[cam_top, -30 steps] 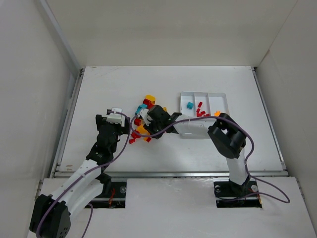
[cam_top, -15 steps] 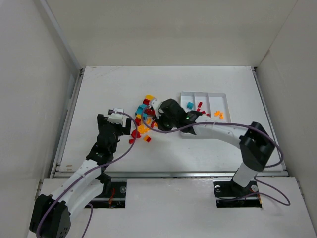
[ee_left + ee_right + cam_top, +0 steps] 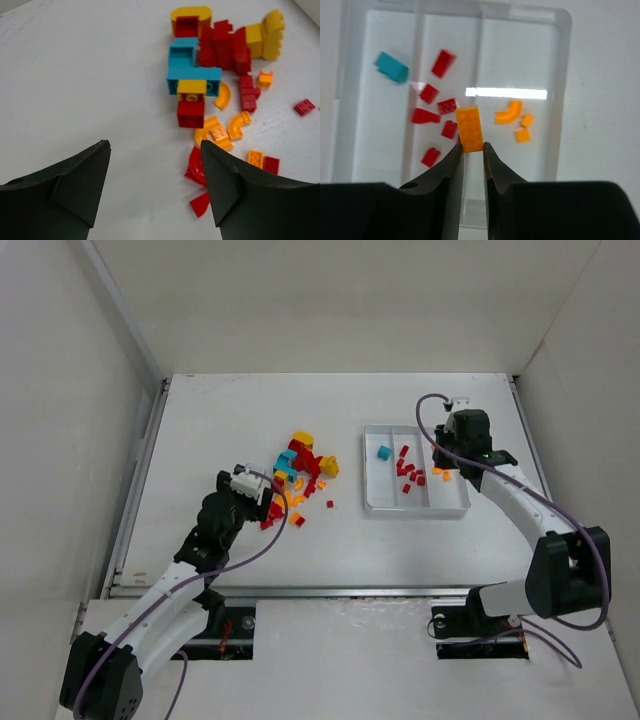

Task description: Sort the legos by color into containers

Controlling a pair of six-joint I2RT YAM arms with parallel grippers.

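Observation:
I need to lower the orange flat brick (image 3: pixel 470 129) about 7 cm and move it about 4 cm to the right, toward the orange pieces, before I open my right gripper. The brick is hanging above the divider beside the red bricks and would fall short.
The loose legos (image 3: pixel 300 465) lie in a red, orange-yellow and teal heap left of the white tray (image 3: pixel 415 508). My left gripper (image 3: pixel 268 508) sits at the heap's near-left edge. In the left wrist view it (image 3: pixel 155 150) is open over bare table, with flat red pieces (image 3: pixel 196 165) against its right finger. My right gripper (image 3: pixel 442 466) hangs over the tray's right side, shut on an orange flat brick (image 3: pixel 470 129). The containers hold one teal brick (image 3: pixel 391 67) on the left, red bricks (image 3: pixel 442 62) in the middle and orange pieces (image 3: pixel 509 112) on the right.
White walls enclose the table on the left, back and right. The tray's rim (image 3: pixel 562 100) and dividers stand raised above the tabletop. A purple cable (image 3: pixel 250 550) trails along the left arm.
The right arm has swung from the heap to above the tray, carrying the orange brick. The left gripper has moved slightly right at the heap's edge and its jaws have narrowed somewhat.

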